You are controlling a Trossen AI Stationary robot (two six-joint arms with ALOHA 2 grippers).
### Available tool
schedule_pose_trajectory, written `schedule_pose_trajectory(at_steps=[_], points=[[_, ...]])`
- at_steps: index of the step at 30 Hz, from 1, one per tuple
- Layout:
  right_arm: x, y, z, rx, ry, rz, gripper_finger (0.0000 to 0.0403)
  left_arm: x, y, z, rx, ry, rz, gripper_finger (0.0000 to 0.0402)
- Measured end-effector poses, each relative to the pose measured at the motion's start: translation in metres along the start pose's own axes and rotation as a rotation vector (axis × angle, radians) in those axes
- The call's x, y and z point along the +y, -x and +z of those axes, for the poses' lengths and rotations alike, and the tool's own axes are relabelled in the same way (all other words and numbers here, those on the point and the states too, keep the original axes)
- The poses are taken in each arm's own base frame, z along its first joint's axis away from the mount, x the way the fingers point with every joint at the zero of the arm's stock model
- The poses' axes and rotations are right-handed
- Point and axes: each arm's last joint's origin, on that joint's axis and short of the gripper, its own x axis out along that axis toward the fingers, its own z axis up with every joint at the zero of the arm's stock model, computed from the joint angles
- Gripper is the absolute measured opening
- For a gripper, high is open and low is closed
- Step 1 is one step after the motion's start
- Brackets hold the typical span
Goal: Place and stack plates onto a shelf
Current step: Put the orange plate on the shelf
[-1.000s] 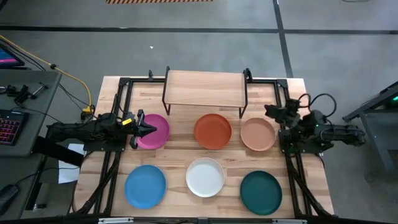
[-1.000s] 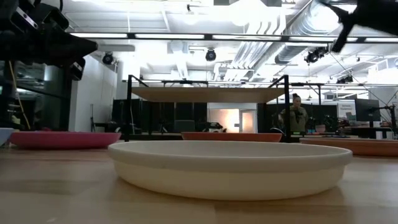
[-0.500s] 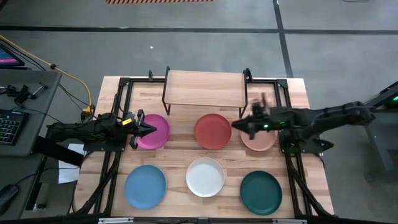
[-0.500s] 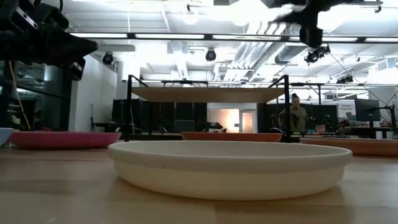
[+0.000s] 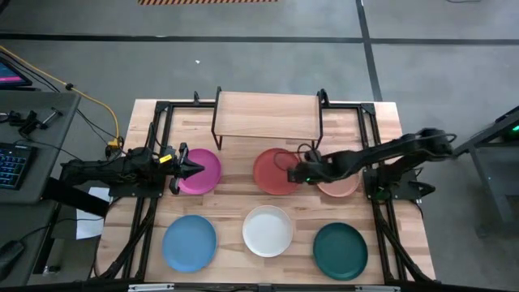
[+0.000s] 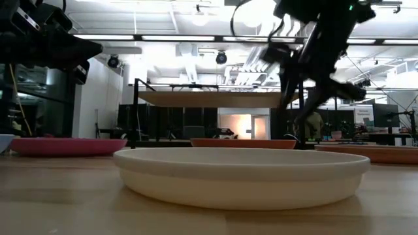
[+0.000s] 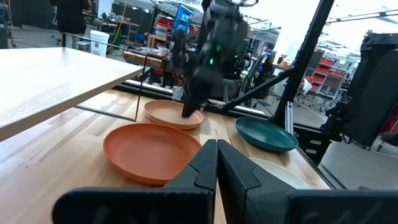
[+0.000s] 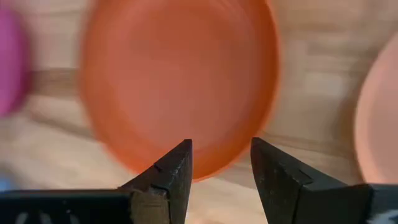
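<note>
The right gripper isn't ready to close on the red plate yet and should go lower first, because the red plate's rim runs at an angle below the gripper's fingers.
Six plates lie on the wooden table: magenta [image 5: 204,171], red [image 5: 272,171] and salmon pink [image 5: 345,185] in the far row, light blue [image 5: 189,242], white [image 5: 268,230] and dark green [image 5: 340,251] in the near row. The shelf [image 5: 266,115] stands on black legs behind them, with nothing on it. My right gripper [image 5: 294,173] [image 8: 221,146] hangs open just above the red plate's right rim, fingers pointing down, its arm crossing over the salmon plate. My left gripper [image 5: 188,169] [image 7: 216,149] is shut, level, at the magenta plate's left rim.
Black frame rails [image 5: 154,203] run along the table's left and right sides. Bare wood lies between the two rows of plates and in front of the shelf. A desk with a keyboard [image 5: 12,162] stands off the table's left edge.
My right gripper has swung from the table's right edge toward the left, across the salmon plate, and has come down over the red plate's right rim. Its fingers have parted on the way. The plates have stayed where they were.
</note>
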Motion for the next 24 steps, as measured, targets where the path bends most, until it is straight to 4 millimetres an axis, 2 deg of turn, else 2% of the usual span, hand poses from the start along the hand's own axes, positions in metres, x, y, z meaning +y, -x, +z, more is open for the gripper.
schedule_pose_trajectory(at_steps=[5, 19, 22, 24], points=[[-0.005, -0.023, -0.006, 0.026, -0.033, -0.100, 0.0144, 0.000, 0.000, 0.000, 0.000, 0.000, 0.000, 0.0001], [-0.007, -0.050, -0.009, -0.055, -0.046, -0.155, 0.0142, 0.000, 0.000, 0.000, 0.000, 0.000, 0.000, 0.0001], [-0.007, -0.053, -0.010, -0.062, -0.012, -0.158, 0.0118, 0.000, 0.000, 0.000, 0.000, 0.000, 0.000, 0.0001], [-0.008, -0.053, -0.010, -0.066, 0.022, -0.160, 0.0084, 0.000, 0.000, 0.000, 0.000, 0.000, 0.000, 0.0001]])
